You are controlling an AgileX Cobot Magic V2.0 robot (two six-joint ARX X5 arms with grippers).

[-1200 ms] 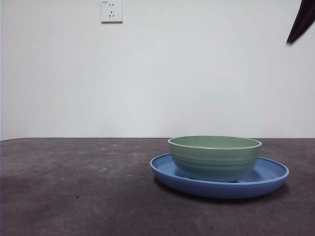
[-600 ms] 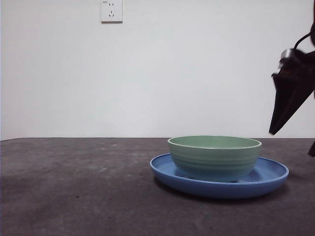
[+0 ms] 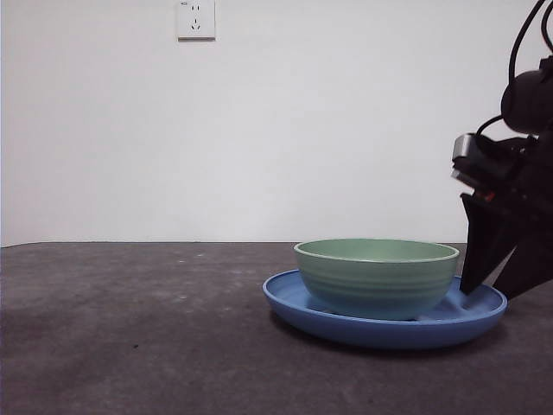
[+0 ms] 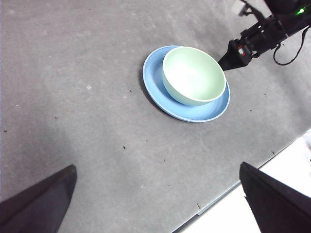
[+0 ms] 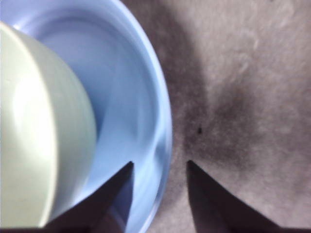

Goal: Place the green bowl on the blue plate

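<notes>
My right gripper grabs the blue plate by its raised rim [image 3: 484, 298] next, to shift the bowl [image 3: 377, 277] and plate together.
The green bowl [image 3: 377, 277] stands upright in the blue plate [image 3: 380, 330] on the dark table, right of centre in the front view. My right gripper [image 3: 497, 290] is low at the plate's right rim. In the right wrist view it [image 5: 159, 165] is open, with one jaw over the inside of the plate [image 5: 141, 97] and the other over the table, so the rim lies between them; the bowl [image 5: 34, 136] is just beside. My left gripper [image 4: 157, 167] is open and empty, high above the table, far from the bowl [image 4: 193, 75] and plate [image 4: 155, 82].
A white wall outlet [image 3: 196, 19] sits high on the back wall. The table's edge [image 4: 228, 194] runs near the left gripper in the left wrist view, with white floor beyond. The right arm [image 4: 252, 39] reaches in beside the plate.
The right arm has come down from the top right corner to the plate's right rim. The bowl and the plate have not moved.
</notes>
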